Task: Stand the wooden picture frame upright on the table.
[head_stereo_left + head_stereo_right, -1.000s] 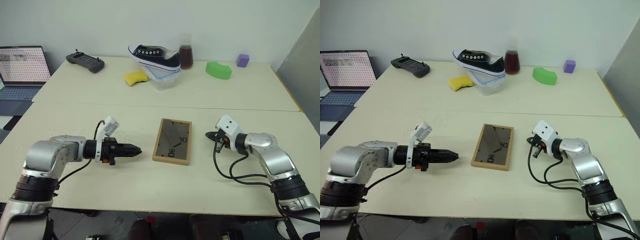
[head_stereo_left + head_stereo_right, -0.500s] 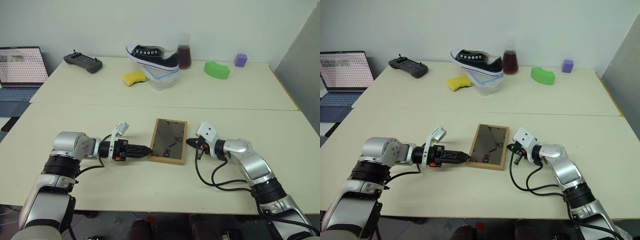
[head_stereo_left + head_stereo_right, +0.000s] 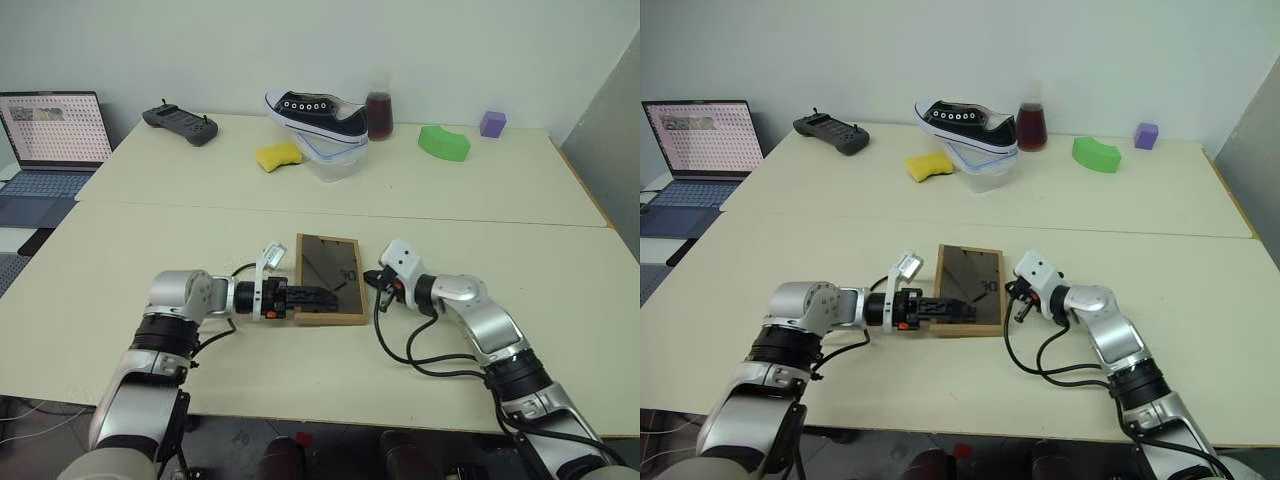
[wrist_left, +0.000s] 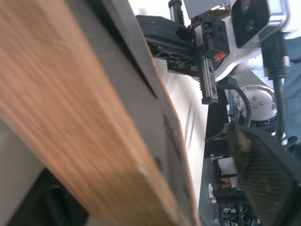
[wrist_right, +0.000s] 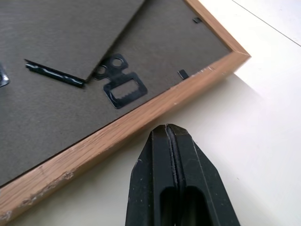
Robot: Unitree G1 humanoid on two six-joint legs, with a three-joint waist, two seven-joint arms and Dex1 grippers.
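Observation:
I should grab the picture frame with my left gripper by its long side edge point(image 3: 298, 277), so that the picture frame's easel flap point(image 3: 326, 262) stays free to prop it upright.
The wooden picture frame point(image 3: 330, 262) lies flat on the table point(image 3: 150, 240) with its dark grey backboard and easel flap point(image 5: 70, 33) facing up. My left gripper point(image 3: 333, 297) reaches in level from the left, open, with the frame's near left wooden edge point(image 4: 70, 117) between its fingers point(image 4: 263, 183). My right gripper point(image 5: 170, 130) is shut. Its tips sit on the tabletop just off the frame's right edge, a small gap away from the wood. The picture side is hidden underneath.
At the back stand a black sneaker point(image 3: 315, 110) on a clear container point(image 3: 332, 162), a yellow sponge point(image 3: 277, 155), a flask of dark liquid point(image 3: 379, 115), a green block point(image 3: 443, 142) and a purple cube point(image 3: 491, 123). A controller point(image 3: 180, 118) and laptop point(image 3: 50, 135) sit far left.
The left gripper came in from the left to the frame's edge and its fingers opened around it. The right gripper slid left up to the frame's right edge, still shut. The camera view shifted.

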